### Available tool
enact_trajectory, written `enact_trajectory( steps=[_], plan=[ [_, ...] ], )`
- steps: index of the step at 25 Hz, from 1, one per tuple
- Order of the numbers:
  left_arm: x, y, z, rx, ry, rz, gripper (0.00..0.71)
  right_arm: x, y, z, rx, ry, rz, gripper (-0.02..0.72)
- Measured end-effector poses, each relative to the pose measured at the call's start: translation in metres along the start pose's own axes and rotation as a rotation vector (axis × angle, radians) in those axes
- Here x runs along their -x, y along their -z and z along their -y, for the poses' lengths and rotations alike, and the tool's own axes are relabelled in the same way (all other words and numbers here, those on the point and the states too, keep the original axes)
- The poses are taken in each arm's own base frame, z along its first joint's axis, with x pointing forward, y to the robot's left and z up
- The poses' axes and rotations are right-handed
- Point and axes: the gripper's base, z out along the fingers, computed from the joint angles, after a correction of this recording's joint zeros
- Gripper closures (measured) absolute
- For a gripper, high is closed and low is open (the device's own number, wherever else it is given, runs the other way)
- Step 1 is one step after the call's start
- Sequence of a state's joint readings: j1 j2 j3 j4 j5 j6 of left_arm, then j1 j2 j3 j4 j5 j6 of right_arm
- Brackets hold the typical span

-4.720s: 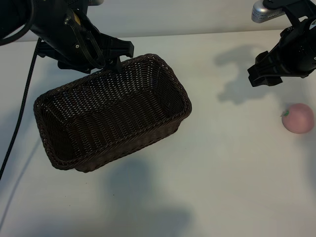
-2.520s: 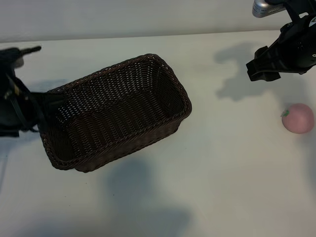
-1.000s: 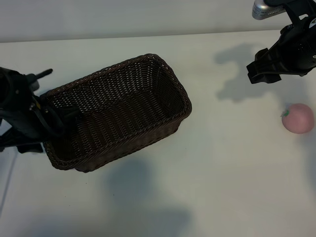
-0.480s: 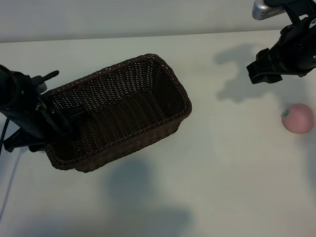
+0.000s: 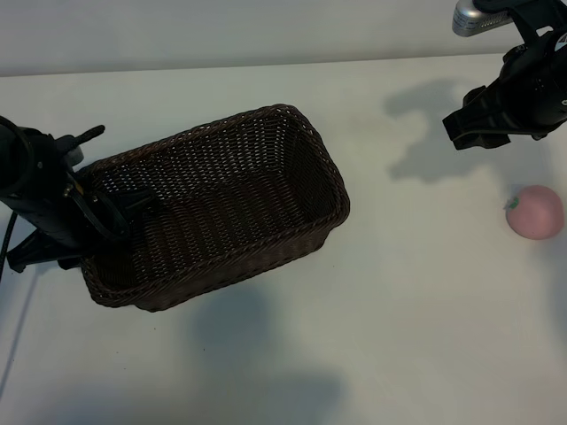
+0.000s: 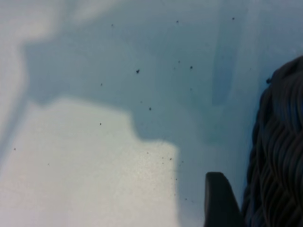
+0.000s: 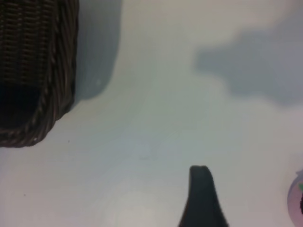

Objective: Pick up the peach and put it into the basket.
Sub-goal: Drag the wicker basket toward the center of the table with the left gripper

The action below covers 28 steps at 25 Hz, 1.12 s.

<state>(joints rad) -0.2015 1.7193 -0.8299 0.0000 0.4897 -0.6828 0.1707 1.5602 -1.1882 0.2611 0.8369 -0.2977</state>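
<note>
My left gripper is going to hold the basket next by the thin braided side at its short end (image 5: 87, 266) (image 6: 272, 156), because the basket is far wider than my open fingers.
The dark-brown woven basket (image 5: 330, 168) lies slanted on the white table, left of the middle. My left gripper (image 5: 102, 221) sits at the basket's left end, open, one finger (image 6: 218, 201) just outside the braided rim (image 6: 279, 156) and a dark part of it inside the wall. The pale-pink peach (image 5: 534, 212) rests near the table's right edge with its green stem mark facing left. My right gripper (image 5: 467, 133) hangs open and holding nothing above the table, behind and left of the peach. The right wrist view catches the peach's edge (image 7: 296, 198) and a basket corner (image 7: 52, 71).
White tabletop (image 5: 399, 336) stretches between the basket and the peach, crossed by the arms' shadows. A black cable (image 5: 7, 252) runs off the left edge. A silver camera (image 5: 474, 16) sits above the right arm.
The basket has shifted and turned slightly, its right corner moving right and toward the front. My left gripper stays at the basket's left end, having come there from its back rim. The right arm is still.
</note>
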Motion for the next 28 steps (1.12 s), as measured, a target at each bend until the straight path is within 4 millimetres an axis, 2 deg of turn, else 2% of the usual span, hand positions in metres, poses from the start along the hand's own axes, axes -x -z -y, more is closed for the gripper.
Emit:
enact_trajectory(
  steps=[8, 10, 16, 22, 28],
  plan=[
    [0.003, 0.012, -0.002, -0.078, 0.021, 0.006, 0.315, 0.0, 0.0, 0.0, 0.001, 0.0, -0.002, 0.22],
    [0.005, 0.016, -0.002, -0.138, 0.035, -0.01, 0.383, 0.0, 0.0, 0.0, 0.001, 0.0, -0.002, 0.221],
    [0.01, 0.035, -0.003, -0.298, -0.012, 0.015, 0.382, 0.0, 0.0, 0.0, 0.001, 0.0, -0.002, 0.221],
    [0.008, 0.052, -0.002, -0.358, -0.033, 0.047, 0.382, 0.0, 0.0, 0.0, 0.001, 0.0, -0.002, 0.221],
    [0.02, 0.07, 0.007, -0.395, -0.059, 0.082, 0.382, 0.0, 0.0, 0.0, 0.001, 0.0, -0.002, 0.221]
  ],
)
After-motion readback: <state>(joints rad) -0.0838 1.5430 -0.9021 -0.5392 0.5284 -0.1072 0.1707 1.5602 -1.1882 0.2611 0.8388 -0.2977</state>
